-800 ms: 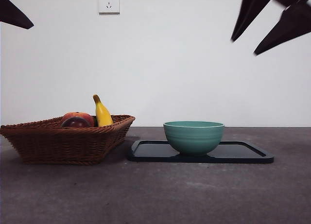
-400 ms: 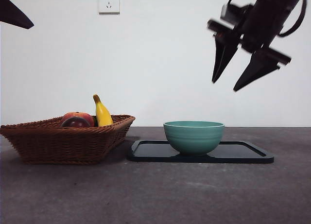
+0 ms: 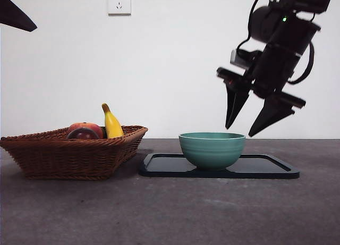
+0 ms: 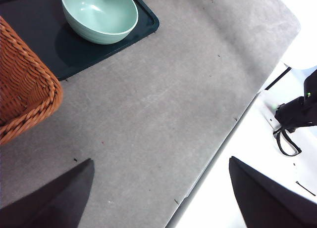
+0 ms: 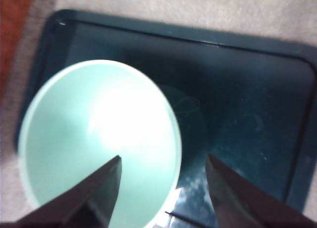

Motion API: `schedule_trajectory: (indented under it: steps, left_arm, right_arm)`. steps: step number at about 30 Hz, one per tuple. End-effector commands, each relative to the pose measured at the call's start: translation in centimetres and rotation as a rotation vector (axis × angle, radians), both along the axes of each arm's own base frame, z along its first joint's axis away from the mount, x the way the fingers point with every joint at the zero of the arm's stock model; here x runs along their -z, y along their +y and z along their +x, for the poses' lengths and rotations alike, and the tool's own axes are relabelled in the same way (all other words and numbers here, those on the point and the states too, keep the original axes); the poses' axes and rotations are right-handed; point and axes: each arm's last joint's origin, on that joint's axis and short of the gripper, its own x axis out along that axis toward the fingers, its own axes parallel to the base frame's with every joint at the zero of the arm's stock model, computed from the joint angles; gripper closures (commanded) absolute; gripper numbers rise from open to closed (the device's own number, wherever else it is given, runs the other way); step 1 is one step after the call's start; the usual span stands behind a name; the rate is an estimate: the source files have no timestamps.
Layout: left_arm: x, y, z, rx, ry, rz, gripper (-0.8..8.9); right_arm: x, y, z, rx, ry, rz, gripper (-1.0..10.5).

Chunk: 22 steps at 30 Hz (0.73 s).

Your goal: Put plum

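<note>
Next, the right gripper grabs the teal bowl by its rim [image 3: 244,135], to bring the bowl off the black tray [image 3: 271,166] for the plum.
The plum [image 3: 82,134], dark maroon and glossy, lies in the wicker basket [image 3: 69,157] at the left, just in front of a red-orange peach [image 3: 87,126]. My right gripper [image 3: 239,132] hangs open just above the right rim of the green bowl [image 3: 211,149], far from the plum. In the right wrist view the right gripper [image 5: 163,158] straddles the rim of the empty bowl [image 5: 99,139], with nothing between its jaws. My left gripper [image 4: 161,160] waits open, high over the bare table near its edge, showing as a black tip [image 3: 16,16] at the top left corner.
A yellow banana [image 3: 111,123] stands up in the basket [image 4: 25,84] behind the fruit. The bowl [image 4: 99,15] sits on a black tray [image 3: 265,168] right of the basket. A wall socket [image 3: 119,1] is on the white wall behind.
The right gripper has come down from the top right corner and moved left, from high above the tray to just over the bowl's right rim. The left arm stayed still.
</note>
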Motion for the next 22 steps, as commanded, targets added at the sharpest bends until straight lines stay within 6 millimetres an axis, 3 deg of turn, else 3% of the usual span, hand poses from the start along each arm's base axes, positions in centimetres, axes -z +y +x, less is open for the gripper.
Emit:
schedule_trajectory:
  steps: [1,5,16,22]
  left_arm:
    - [-0.6,-0.1,0.1,0.016,-0.026,-0.008,3.78]
    - [-0.6,-0.1,0.1,0.016,-0.026,-0.008,3.78]
    - [-0.6,-0.1,0.1,0.016,-0.026,-0.008,3.79]
    - [-0.6,-0.1,0.1,0.016,-0.026,-0.008,3.78]
  right_arm:
    - [0.8,0.4,0.8,-0.014,-0.005,-0.011,6.8]
    - [1.8,0.5,1.2,-0.004,0.008,-0.037,7.0]
    - [2.0,0.6,1.5,-0.004,-0.011,-0.031,9.3]
    - [1.7,0.7,1.7,-0.002,-0.038,-0.022,9.3]
